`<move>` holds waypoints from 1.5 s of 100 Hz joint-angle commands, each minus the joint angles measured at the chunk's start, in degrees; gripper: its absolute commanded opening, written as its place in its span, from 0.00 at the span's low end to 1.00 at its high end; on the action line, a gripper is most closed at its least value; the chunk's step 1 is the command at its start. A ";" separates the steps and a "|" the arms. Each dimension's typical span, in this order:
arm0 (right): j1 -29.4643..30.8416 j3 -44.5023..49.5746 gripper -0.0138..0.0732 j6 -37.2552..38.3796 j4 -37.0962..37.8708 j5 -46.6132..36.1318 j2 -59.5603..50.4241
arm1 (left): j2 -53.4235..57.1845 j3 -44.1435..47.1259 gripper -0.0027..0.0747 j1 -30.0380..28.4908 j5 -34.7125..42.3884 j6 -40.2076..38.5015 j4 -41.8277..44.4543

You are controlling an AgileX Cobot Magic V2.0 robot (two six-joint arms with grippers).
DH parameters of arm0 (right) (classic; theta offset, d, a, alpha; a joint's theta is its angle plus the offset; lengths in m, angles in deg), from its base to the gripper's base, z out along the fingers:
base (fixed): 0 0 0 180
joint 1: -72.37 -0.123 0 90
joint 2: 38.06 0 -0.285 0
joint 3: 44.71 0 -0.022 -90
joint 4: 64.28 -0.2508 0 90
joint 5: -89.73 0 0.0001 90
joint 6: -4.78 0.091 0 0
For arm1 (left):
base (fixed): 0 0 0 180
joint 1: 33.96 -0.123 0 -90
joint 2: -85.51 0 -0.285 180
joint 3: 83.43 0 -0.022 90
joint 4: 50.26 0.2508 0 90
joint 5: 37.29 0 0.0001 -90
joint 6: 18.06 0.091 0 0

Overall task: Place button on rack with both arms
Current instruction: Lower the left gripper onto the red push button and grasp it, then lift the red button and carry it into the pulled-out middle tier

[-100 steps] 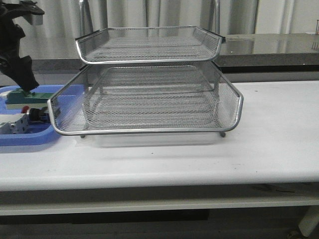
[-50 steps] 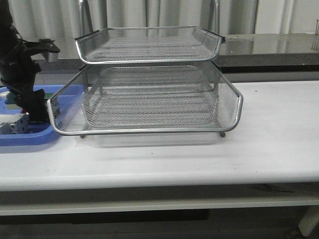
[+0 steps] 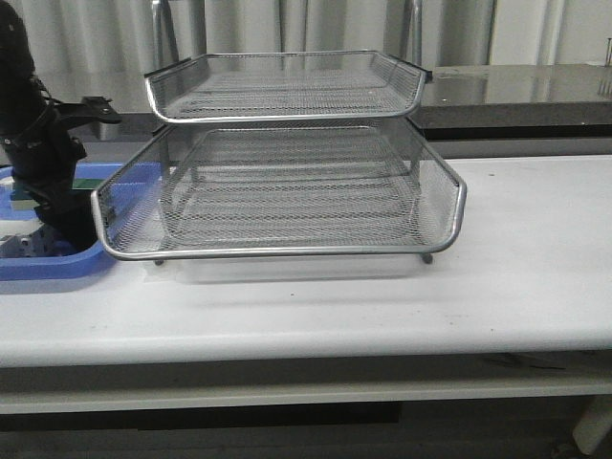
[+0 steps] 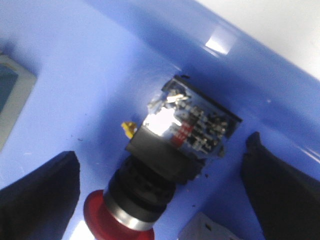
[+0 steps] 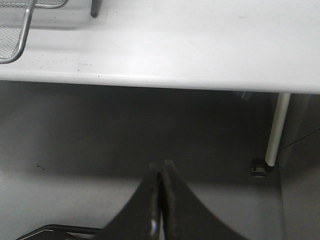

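In the left wrist view my left gripper's fingers reach down beside the button's black body [image 4: 145, 185], so it is time to close. Closing now would catch the button.
The button [image 4: 165, 160] lies on its side in the blue tray [image 4: 75, 75], red mushroom head [image 4: 112, 222] to the left, black body and rear block to the right of it. My left gripper [image 4: 160, 192] is open, with one finger on each side of the button and gaps between them and it. In the front view my left gripper [image 3: 69, 232] is down in the blue tray [image 3: 53, 266] and hides the button. The silver wire-mesh rack [image 3: 287, 191] stands mid-table, just right of the tray. My right gripper [image 5: 161, 172] is shut and empty, out past the table's front edge.
A grey-white block [image 4: 207, 231] lies close beside the button, and another block [image 4: 7, 90] lies at the tray's far side. The rack's lower basket [image 3: 105, 225] reaches next to my left arm. A rack corner [image 5: 15, 30] and a table leg [image 5: 275, 130] show in the right wrist view.
My left arm has come down and to the right in the blue tray, from over the green block to around the button, which it now hides in the front view.
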 commanded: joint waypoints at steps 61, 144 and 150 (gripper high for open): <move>0.02 -1.51 0.08 -0.09 0.54 -3.37 0.13 | 3.06 -8.52 0.01 0.29 -7.62 1.06 -0.80; 0.02 -1.51 0.08 -0.09 0.54 -3.37 0.13 | 19.82 -17.48 0.01 0.17 -17.76 -12.99 -0.44; 0.02 -1.51 0.08 -0.09 0.54 -3.37 0.13 | 22.35 -15.03 0.01 0.17 -17.76 -12.99 -1.28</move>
